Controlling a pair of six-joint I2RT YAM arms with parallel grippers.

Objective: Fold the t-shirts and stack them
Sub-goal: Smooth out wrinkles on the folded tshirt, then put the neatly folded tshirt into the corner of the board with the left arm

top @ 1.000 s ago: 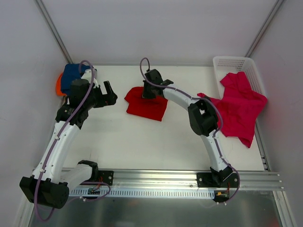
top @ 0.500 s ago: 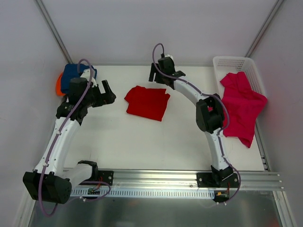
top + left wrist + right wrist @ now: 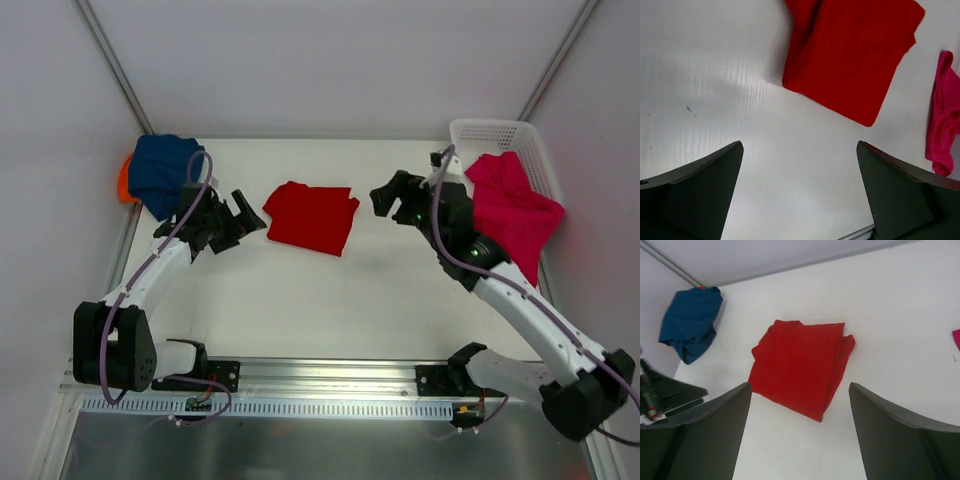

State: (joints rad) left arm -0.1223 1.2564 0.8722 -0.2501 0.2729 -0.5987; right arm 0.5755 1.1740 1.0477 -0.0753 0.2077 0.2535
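The fold of the red t-shirt needs to stay together so I can stack the t-shirt on the navy blue t-shirt [image 3: 165, 174]. My left gripper should grab the near corner [image 3: 270, 237] of the folded red t-shirt next.
A folded red t-shirt [image 3: 311, 217] [image 3: 850, 55] [image 3: 797, 366] lies flat in the middle of the table. At the back left, a navy blue t-shirt [image 3: 165, 174] [image 3: 689, 322] is bunched over an orange one [image 3: 123, 182]. A magenta-pink t-shirt [image 3: 510, 215] [image 3: 942, 127] hangs out of the basket at the right. My left gripper [image 3: 243, 213] [image 3: 799, 150] stands open just left of the red shirt, holding nothing. To the right of that shirt my right gripper [image 3: 387, 195] [image 3: 800, 390] is open and empty.
A white lattice basket [image 3: 492, 134] stands at the back right corner. A metal rail [image 3: 330, 375] runs along the near edge by the arm bases. White walls close the back and both sides.
My right gripper let go of the red shirt, opened, lifted off and swung back to the right. The left arm drew in and lowered, its gripper now close to the shirt's left edge.
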